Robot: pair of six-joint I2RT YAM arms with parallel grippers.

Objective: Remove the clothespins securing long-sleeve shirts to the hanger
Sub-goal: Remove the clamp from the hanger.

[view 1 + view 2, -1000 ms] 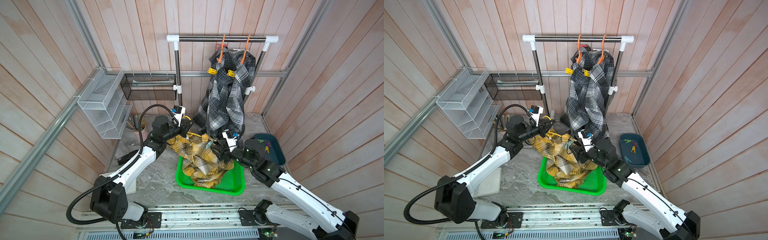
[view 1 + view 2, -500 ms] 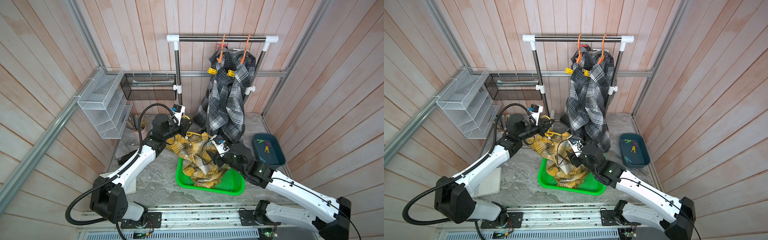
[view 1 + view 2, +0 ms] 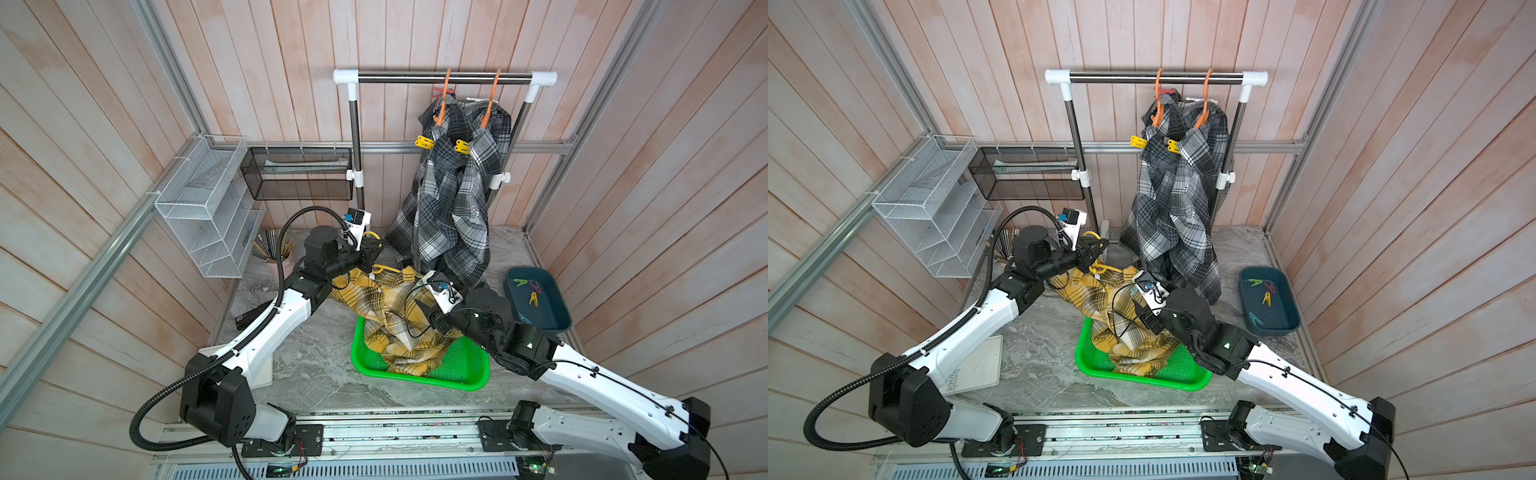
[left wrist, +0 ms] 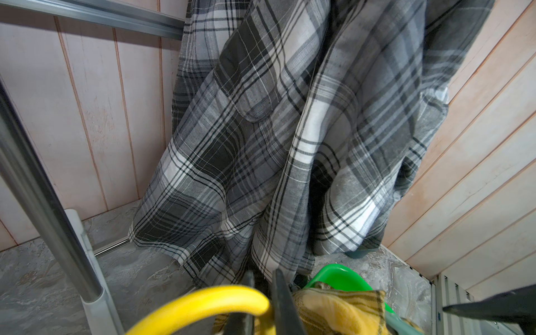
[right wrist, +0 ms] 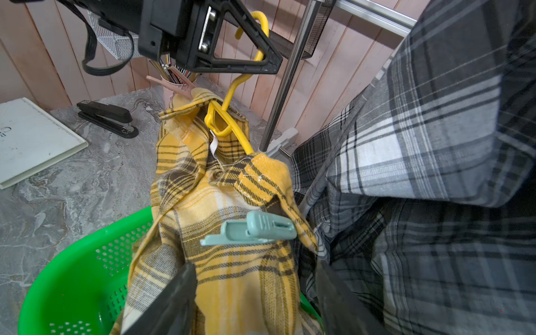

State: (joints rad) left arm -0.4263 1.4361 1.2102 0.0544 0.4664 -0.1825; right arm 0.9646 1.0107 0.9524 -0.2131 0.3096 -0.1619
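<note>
The pale teal clothespin (image 5: 252, 229) has two spread handle ends. My right gripper should grab them next, with one finger outside each end, to open the clothespin and remove it.
A yellow plaid shirt (image 3: 386, 316) hangs on a yellow hanger (image 5: 223, 121) and sags into the green basket (image 3: 457, 374). My left gripper (image 3: 372, 255) (image 4: 262, 275) is shut on the hanger's hook and holds it up. A pale teal clothespin (image 5: 252, 229) is clipped on the shirt's shoulder. My right gripper (image 5: 255, 264) (image 3: 420, 309) is open just short of that clothespin, one finger on each side of the yellow cloth. Two grey plaid shirts (image 3: 453, 208) hang on orange hangers (image 3: 444, 99) with yellow clothespins (image 3: 424, 142) (image 3: 462, 146) on them.
A dark blue tray (image 3: 544, 328) at the right holds several loose clothespins. The rack pole (image 4: 43, 203) stands beside my left gripper. A wire shelf (image 3: 208, 216), a black mesh basket (image 3: 299, 174), a pen cup (image 3: 274, 253), a stapler (image 5: 107, 117) and a book (image 5: 29, 139) are at the left.
My right arm has shifted toward the front left, turning its wrist, and is still over the yellow shirt. The left arm still holds the hanger in the same place.
</note>
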